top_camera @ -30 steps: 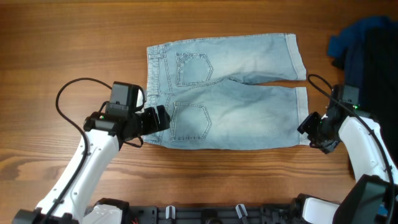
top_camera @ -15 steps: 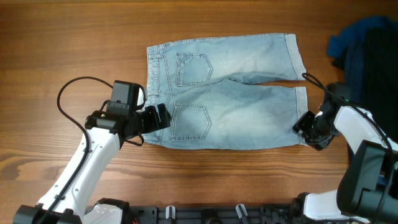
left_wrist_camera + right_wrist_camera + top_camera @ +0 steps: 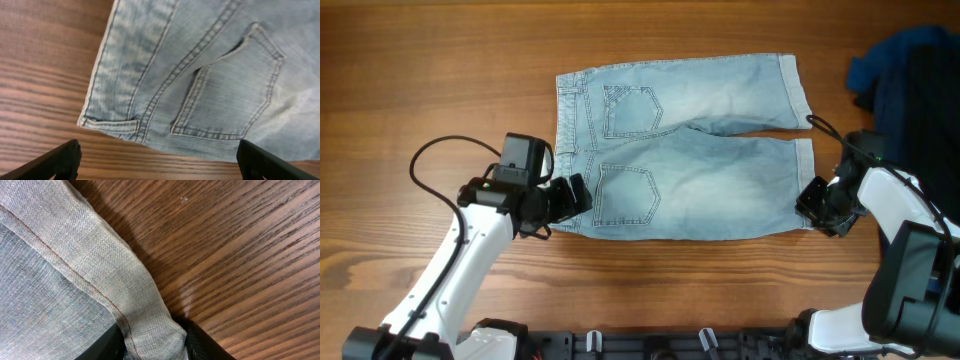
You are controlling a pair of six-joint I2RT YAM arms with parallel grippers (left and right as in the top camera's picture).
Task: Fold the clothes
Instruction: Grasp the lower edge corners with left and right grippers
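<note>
I should fold the near leg of the shorts over the far one. For that, my left gripper next grabs the near waistband corner of the shorts, opposite the held hem.
The light blue denim shorts [image 3: 680, 145] lie flat on the wooden table, back pockets up, waistband to the left, cuffed legs to the right. My left gripper [image 3: 578, 198] is open just off the near waistband corner [image 3: 107, 122], its fingers spread wide over bare wood. My right gripper [image 3: 812, 210] is shut on the cuffed hem of the near leg [image 3: 145, 305], at its outer corner.
A pile of dark navy and black garments [image 3: 910, 70] lies at the table's far right, close to my right arm. Bare wood table [image 3: 440, 80] surrounds the shorts.
My left gripper has slid slightly down toward the near waistband corner. My right gripper has moved in onto the near leg's cuff corner and closed on it.
</note>
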